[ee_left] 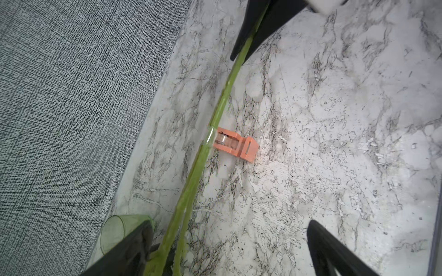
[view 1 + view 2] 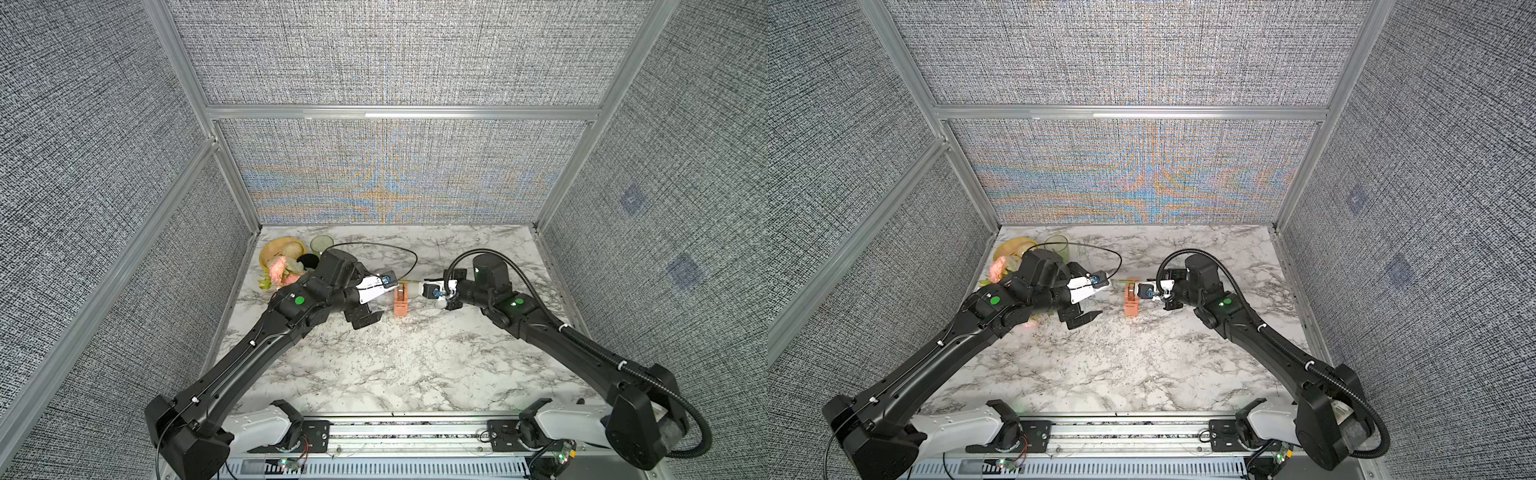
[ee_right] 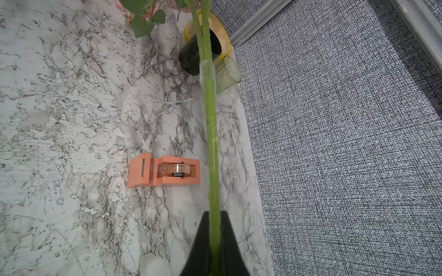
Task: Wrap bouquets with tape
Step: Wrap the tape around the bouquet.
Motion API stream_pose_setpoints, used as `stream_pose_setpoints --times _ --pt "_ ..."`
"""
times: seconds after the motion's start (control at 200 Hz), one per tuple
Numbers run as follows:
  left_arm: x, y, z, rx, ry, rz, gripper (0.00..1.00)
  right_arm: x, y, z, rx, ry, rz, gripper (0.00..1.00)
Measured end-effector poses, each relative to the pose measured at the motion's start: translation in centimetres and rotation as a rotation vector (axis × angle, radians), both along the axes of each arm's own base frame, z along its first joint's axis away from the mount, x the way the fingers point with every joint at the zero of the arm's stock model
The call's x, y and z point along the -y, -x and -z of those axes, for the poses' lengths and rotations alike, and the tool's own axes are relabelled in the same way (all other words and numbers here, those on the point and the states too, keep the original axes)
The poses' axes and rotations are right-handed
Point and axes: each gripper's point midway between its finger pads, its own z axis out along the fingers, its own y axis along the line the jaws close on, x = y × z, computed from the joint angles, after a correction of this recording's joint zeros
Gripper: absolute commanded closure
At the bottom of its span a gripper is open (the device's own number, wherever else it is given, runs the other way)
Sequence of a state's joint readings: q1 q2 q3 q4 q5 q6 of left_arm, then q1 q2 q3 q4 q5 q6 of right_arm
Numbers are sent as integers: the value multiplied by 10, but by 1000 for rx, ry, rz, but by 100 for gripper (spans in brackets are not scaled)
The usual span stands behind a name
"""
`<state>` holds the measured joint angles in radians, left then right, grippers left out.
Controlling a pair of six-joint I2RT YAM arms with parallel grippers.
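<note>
The stems should be grabbed next by my left gripper on the flower side of the tape, so the tape is left for my right gripper to wrap.
The bouquets are one bunch: pink flowers (image 2: 279,268) at the back left in both top views, long green stems (image 3: 211,143) running right above the table. A band of clear tape (image 3: 207,74) wraps the stems. My right gripper (image 3: 214,213) is shut on the stem ends. My left gripper (image 1: 229,241) stands wide open, and the stems (image 1: 215,114) pass between its jaws, close beside one finger (image 1: 134,251). The orange tape dispenser (image 2: 400,300) lies on the marble under the stems, between the two grippers, with its clear roll (image 3: 178,168) in the slot.
A green cup (image 2: 321,244), a yellow bowl (image 2: 279,249) and a black round object (image 3: 191,57) sit in the back left corner by the flowers. A black cable (image 2: 411,253) loops over the table behind the left arm. Fabric walls enclose three sides.
</note>
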<state>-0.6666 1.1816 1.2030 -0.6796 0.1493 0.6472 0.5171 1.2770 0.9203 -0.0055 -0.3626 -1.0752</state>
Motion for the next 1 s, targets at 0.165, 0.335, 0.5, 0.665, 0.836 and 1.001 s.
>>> stream_pose_setpoints --times 0.165,0.335,0.5,0.665,0.836,1.001 --pt "-3 -8 -7 41 23 -14 0 -1 1 -1 43 20 -14 100" --pt "-2 -27 -6 35 -2 0 0 -1 3 6 174 33 -40 100" --pt "6 -27 20 -98 -31 85 1 -3 -3 -2 329 29 -42 100" --pt "6 -23 45 -243 -59 147 16 -4 -6 -12 470 6 -42 100" --pt "5 -24 49 -328 -54 178 33 -5 -5 -24 582 22 -52 100" --pt "4 -21 51 -373 -48 195 87 -4 -6 -23 642 59 -59 100"
